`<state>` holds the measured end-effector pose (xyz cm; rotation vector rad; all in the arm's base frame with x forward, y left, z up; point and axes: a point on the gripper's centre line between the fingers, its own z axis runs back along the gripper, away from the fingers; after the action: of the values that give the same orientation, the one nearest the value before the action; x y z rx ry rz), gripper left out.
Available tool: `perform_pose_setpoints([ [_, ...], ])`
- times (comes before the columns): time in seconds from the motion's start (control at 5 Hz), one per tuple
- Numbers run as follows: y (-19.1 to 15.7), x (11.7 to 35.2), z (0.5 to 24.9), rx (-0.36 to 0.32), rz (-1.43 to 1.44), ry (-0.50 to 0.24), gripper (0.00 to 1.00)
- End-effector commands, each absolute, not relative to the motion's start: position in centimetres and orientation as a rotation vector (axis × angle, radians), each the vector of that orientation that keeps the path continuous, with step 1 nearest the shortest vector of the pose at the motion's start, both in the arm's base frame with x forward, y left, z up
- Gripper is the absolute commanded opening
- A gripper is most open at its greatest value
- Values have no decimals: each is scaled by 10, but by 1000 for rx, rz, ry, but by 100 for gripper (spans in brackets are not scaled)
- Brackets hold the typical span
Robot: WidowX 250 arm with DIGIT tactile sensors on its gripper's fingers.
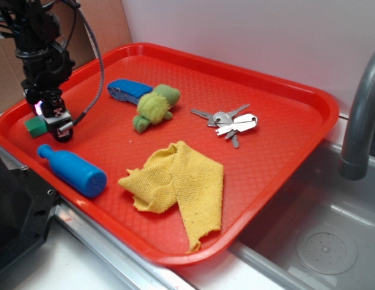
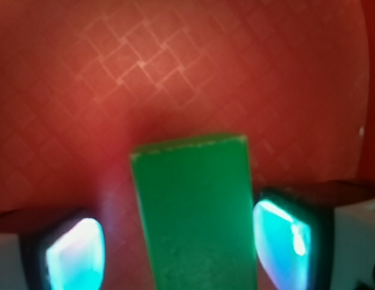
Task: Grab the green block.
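My gripper should close on the green block (image 2: 196,217) now. My fingers are beside the block's sides in the wrist view, down at the red tray (image 2: 142,66).
The green block (image 1: 35,125) lies on the red tray (image 1: 278,157) near its left rim. My gripper (image 1: 52,116) is down at the tray, right over the block. In the wrist view the green block (image 2: 196,211) fills the space between the fingers of my gripper (image 2: 178,244). The left finger (image 2: 75,251) stands a little apart from the block. The right finger (image 2: 281,235) is next to the block's side. The jaws are open and straddle the block.
A blue bottle (image 1: 72,170) lies just in front of the gripper. A blue sponge (image 1: 128,91), a green-yellow plush toy (image 1: 154,107), a bunch of keys (image 1: 228,122) and a yellow cloth (image 1: 178,184) are on the tray. A sink (image 1: 320,241) and a grey faucet (image 1: 360,121) are at the right.
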<state>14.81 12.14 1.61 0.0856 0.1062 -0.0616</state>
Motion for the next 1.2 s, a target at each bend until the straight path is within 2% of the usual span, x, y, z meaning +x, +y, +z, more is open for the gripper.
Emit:
perform_pose_setpoints([
  [0.0,130,155,18,87,-22,109,0],
  [0.4,117,162,27,121,-59,114,0],
  [0.6,91,177,78,4,-109,-61,0],
  [0.8,41,191,126,102,-94,-88,0],
  [1.0,-4,197,177,40,-23,-80,0],
])
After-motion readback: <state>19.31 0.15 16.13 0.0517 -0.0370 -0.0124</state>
